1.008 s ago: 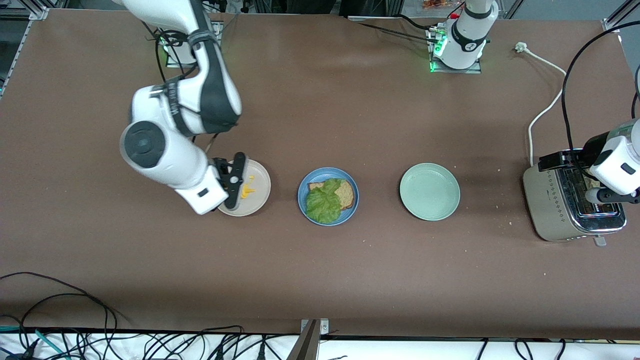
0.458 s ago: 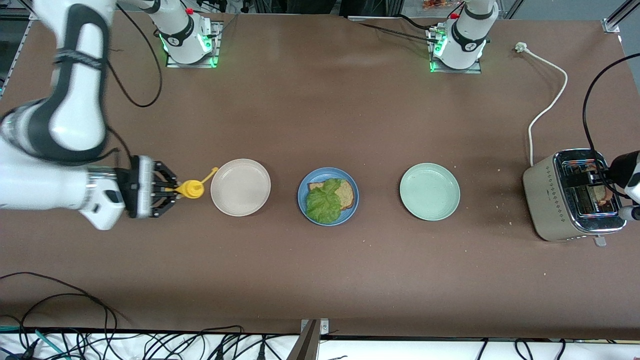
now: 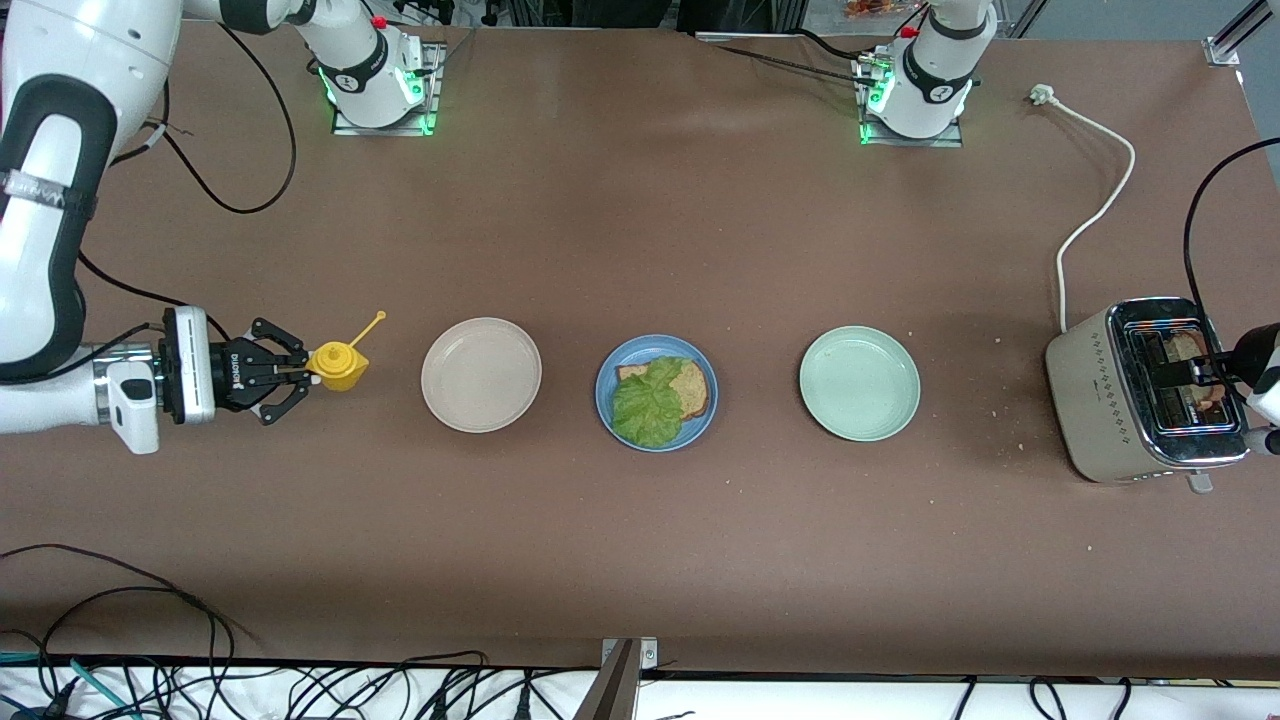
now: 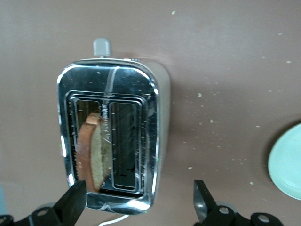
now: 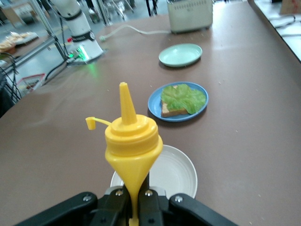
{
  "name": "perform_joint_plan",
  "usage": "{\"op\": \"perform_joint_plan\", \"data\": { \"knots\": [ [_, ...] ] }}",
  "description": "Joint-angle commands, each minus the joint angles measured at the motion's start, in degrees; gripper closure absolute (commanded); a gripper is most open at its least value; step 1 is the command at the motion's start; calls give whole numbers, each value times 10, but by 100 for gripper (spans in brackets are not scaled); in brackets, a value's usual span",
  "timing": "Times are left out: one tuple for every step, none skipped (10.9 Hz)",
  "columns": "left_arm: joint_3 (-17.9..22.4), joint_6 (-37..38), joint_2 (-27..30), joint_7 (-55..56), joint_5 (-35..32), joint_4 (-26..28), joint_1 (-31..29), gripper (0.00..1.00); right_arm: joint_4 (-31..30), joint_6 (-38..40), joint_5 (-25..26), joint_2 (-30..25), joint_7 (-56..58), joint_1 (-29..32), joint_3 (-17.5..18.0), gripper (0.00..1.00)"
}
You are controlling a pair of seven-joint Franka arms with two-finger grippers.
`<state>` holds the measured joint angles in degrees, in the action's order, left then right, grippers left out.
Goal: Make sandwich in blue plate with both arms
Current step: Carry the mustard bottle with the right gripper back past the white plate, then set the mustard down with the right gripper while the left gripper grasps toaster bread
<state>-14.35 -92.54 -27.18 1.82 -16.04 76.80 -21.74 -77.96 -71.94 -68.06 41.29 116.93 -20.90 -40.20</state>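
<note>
My left gripper grabs the bread slice in the toaster by its protruding top crust [image 3: 1185, 347] next, since the sides of the toaster's slot hem in the slice's lower part.
The blue plate [image 3: 604, 386] sits mid-table with one brown bread slice [image 3: 692, 392] and a green lettuce leaf [image 3: 648, 404] on it; it also shows in the right wrist view [image 5: 155, 106]. A second bread slice [image 4: 91, 150] stands in a slot of the silver toaster [image 3: 1100, 392]. My left gripper [image 4: 137, 200] hangs open and empty over the toaster, its fingers apart on either side. My right gripper [image 3: 295, 372] is shut on a yellow squeeze bottle [image 3: 338, 366], held upright above the table beside the beige plate [image 3: 480, 375], toward the right arm's end.
A pale green plate [image 3: 858, 383] lies bare between the blue plate and the toaster. The toaster's white cord [image 3: 1090, 215] runs toward the left arm's base. Crumbs lie scattered near the toaster. Cables hang along the table edge nearest the front camera.
My right arm swung away from the beige plate toward its end of the table, carrying the yellow bottle. My left gripper shifted over the toaster toward the table's end.
</note>
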Motion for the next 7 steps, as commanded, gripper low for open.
{"op": "perform_joint_plan", "data": {
  "knots": [
    [-3, -12, -27, -8, -30, -6, -37, 0, -47, 75, -78, 56, 139, 34, 7, 95],
    [-3, -21, -31, -8, -33, -4, -43, 0, -49, 92, -89, 86, 176, 47, 13, 95],
    [-3, -22, -37, -9, -33, -2, -51, 0, -49, 106, -100, 108, 206, 71, 34, 95],
    [-2, -22, -41, -9, -38, 1, -52, 0, -49, 108, -100, 125, 222, 96, 63, 95],
    [-2, -22, -46, -8, -45, 2, -52, 0, -47, 108, -100, 141, 232, 119, 90, 95],
    [-2, -22, -49, -8, -45, 2, -52, 0, -47, 107, -101, 152, 242, 136, 111, 95],
    [-2, -21, -52, -8, -45, 3, -53, 0, -46, 105, -100, 156, 248, 144, 121, 95]
  ]
}}
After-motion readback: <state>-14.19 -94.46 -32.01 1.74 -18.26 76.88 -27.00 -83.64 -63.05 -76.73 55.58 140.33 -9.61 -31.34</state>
